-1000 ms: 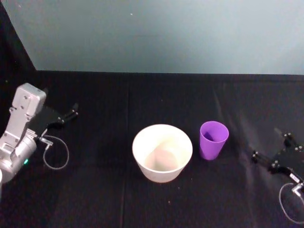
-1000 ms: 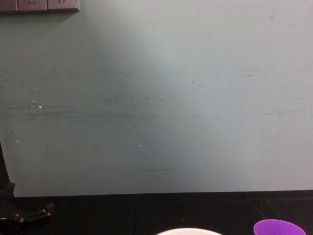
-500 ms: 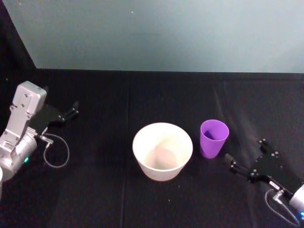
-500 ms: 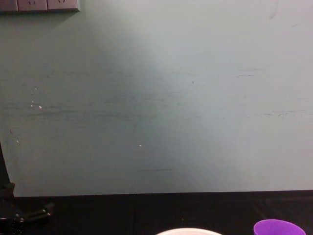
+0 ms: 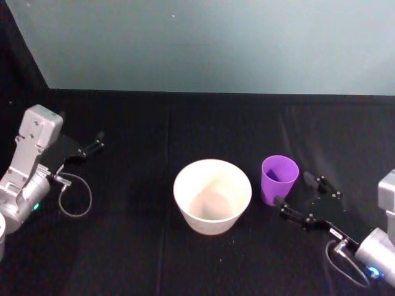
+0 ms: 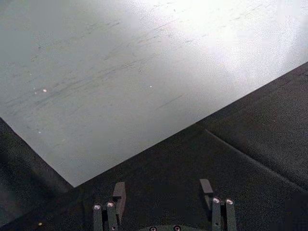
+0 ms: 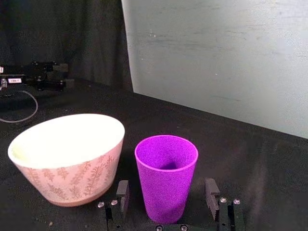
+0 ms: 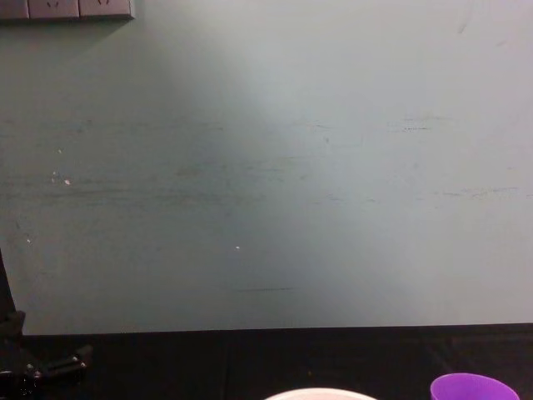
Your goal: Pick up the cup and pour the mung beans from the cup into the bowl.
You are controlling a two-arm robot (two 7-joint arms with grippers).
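Observation:
I will reach the cup with my right gripper and grab its side (image 7: pixel 166 196), so the cup's open rim (image 7: pixel 166 136) stays free to pour the mung beans.
The purple cup (image 5: pixel 279 179) stands upright on the black table, just right of the bowl (image 5: pixel 212 174). In the right wrist view the cup (image 7: pixel 166 175) sits between the two black fingers (image 7: pixel 122 193), with gaps on both sides. My right gripper (image 5: pixel 292 192) is open, reaching in from the right at the cup's side. The mung beans are hidden; the cup's inside looks dark. The bowl (image 7: pixel 66 126) is pale with a leaf pattern on its wall. Cup rim (image 8: pixel 473 387) and bowl rim (image 8: pixel 321 393) peek in at the bottom of the chest view.
My left gripper (image 5: pixel 94 143) rests open at the far left of the table, also seen as the left gripper (image 6: pixel 162 192) facing the wall. A cable loop (image 5: pixel 75 197) lies beside the left arm. A pale wall (image 5: pixel 210 43) borders the table at the back.
My right arm has swung in from the right edge toward the cup, bringing its open fingers to either side of the cup. The left arm, cup and bowl stayed put.

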